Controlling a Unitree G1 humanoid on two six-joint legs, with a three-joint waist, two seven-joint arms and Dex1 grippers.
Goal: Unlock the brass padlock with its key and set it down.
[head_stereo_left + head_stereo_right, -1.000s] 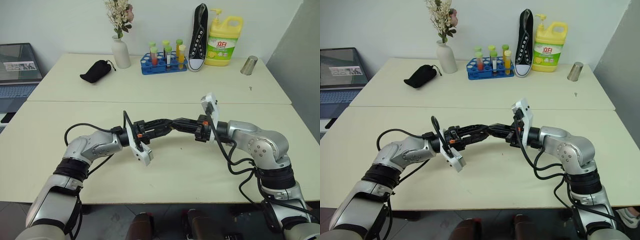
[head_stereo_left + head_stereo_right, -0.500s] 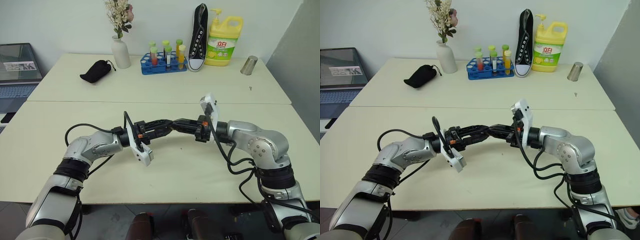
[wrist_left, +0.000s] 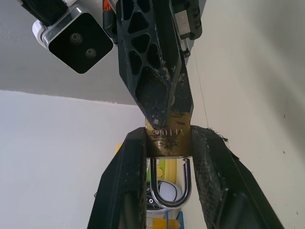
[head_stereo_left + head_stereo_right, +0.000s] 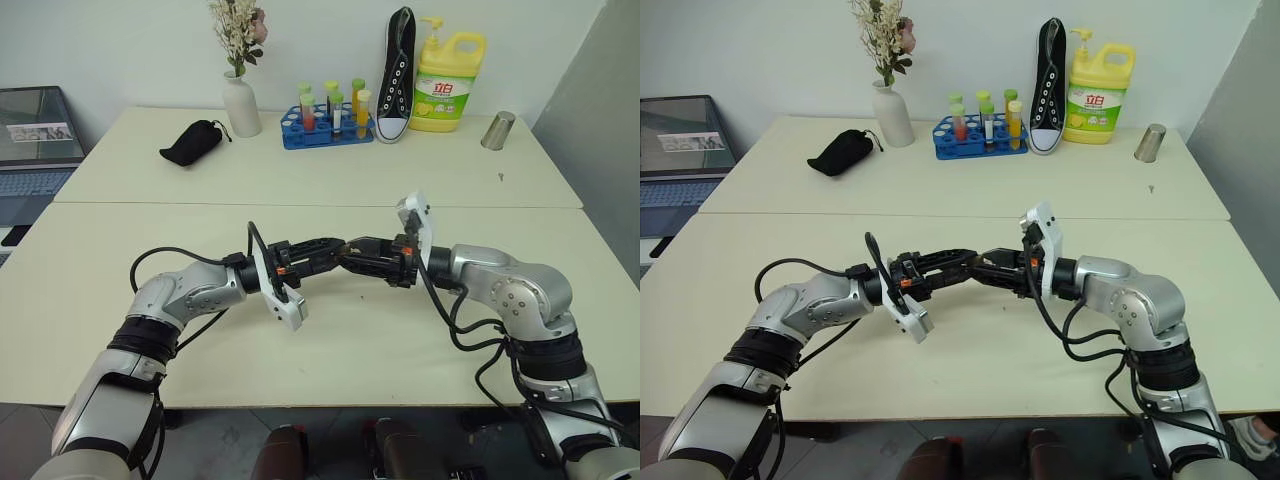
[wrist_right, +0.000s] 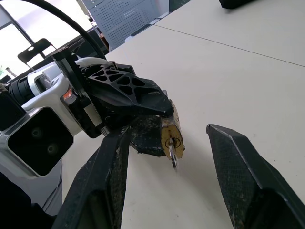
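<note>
Next, the right gripper grips the brass padlock point(image 5: 170, 122) by its keyhole end point(image 5: 172, 142). Then the right gripper takes over the padlock, which is already unlocked.
The brass padlock point(image 3: 169, 140) is clamped between the two fingers of my left gripper point(image 3: 169, 133), its silvery shackle point(image 3: 172, 188) reaching back toward the wrist. From the lock's free end a small key point(image 5: 172, 160) sticks out of the keyhole. My right gripper point(image 5: 167, 131) faces it with its fingers point(image 5: 248, 186) spread wide to either side of the key, touching neither key nor lock. In the head views both grippers meet tip to tip above the near table, the left gripper point(image 4: 328, 248) against the right gripper point(image 4: 356, 258).
Along the far table stand a white vase with flowers point(image 4: 241, 105), a black pouch point(image 4: 192, 142), a blue test-tube rack point(image 4: 326, 126), an upright black shoe point(image 4: 398, 75), a yellow detergent bottle point(image 4: 447, 85) and a metal cup point(image 4: 497, 131). A laptop point(image 4: 35, 140) sits far left.
My right gripper's fingers have spread apart and left the key in the lock. The left gripper has kept still with the padlock.
</note>
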